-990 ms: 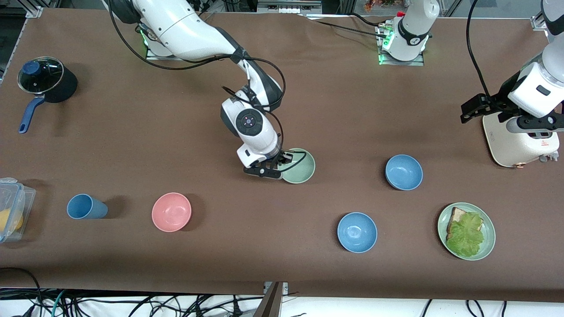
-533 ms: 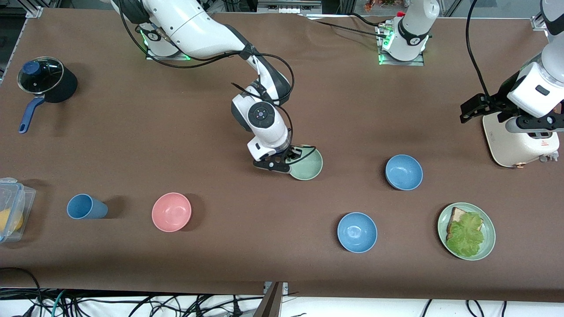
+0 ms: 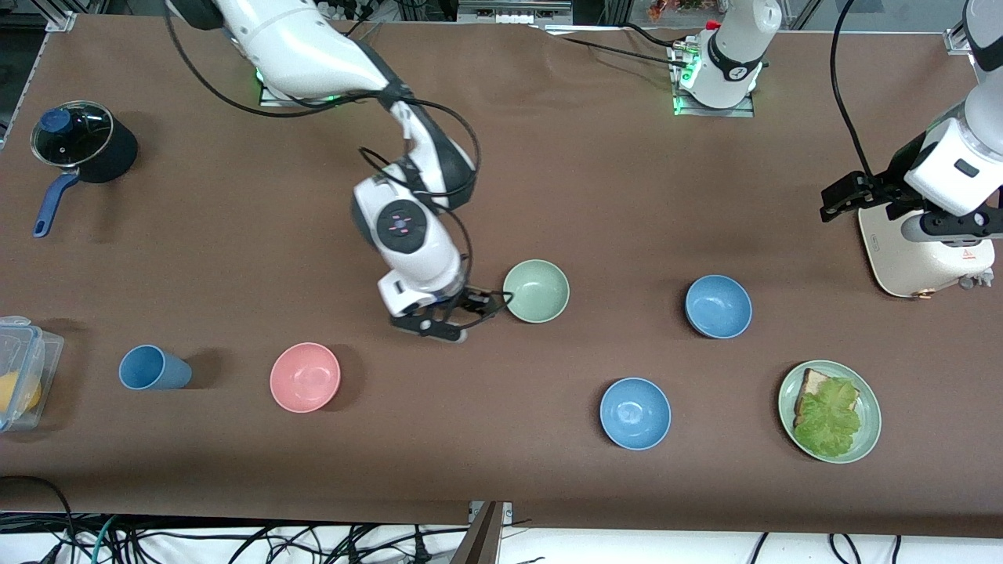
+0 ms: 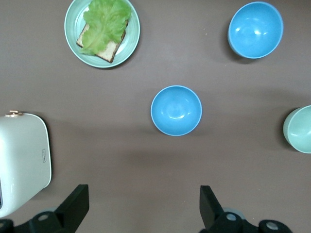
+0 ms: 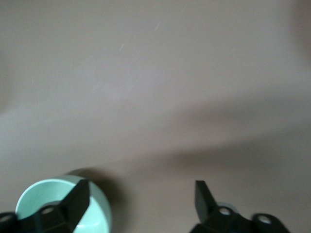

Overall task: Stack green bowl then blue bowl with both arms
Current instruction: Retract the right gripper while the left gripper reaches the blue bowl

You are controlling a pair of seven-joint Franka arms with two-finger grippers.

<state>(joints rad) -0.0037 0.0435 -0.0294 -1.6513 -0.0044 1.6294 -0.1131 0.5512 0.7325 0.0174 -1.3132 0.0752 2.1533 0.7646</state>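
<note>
The left gripper grabs the blue bowl by its rim (image 3: 748,309) next. Then it stacks the blue bowl into the green bowl (image 3: 536,291).
The pale green bowl (image 3: 536,291) sits upright on the brown table (image 3: 235,258) near its middle. My right gripper (image 3: 461,313) hangs low just beside it, toward the right arm's end, open and holding nothing. In the right wrist view the green bowl (image 5: 39,196) shows partly behind one fingertip of the right gripper (image 5: 142,187). The dull blue bowl (image 3: 718,306) stands toward the left arm's end, and the left wrist view has the blue bowl (image 4: 176,110) at its centre. My left gripper (image 3: 838,196) waits open over the table beside the toaster; nothing lies between the fingers of the left gripper (image 4: 143,191).
A brighter sky-blue bowl (image 3: 635,413) and a green plate (image 3: 868,427) with bread and lettuce lie nearer the front camera. A white toaster (image 3: 925,251) stands at the left arm's end. A pink bowl (image 3: 305,377), blue cup (image 3: 153,368), lidded pot (image 3: 78,149) and plastic box (image 3: 19,368) sit toward the right arm's end.
My right gripper has opened, let go of the green bowl and drawn back toward the right arm's end. The bowl now rests free on the table. The left arm has barely moved.
</note>
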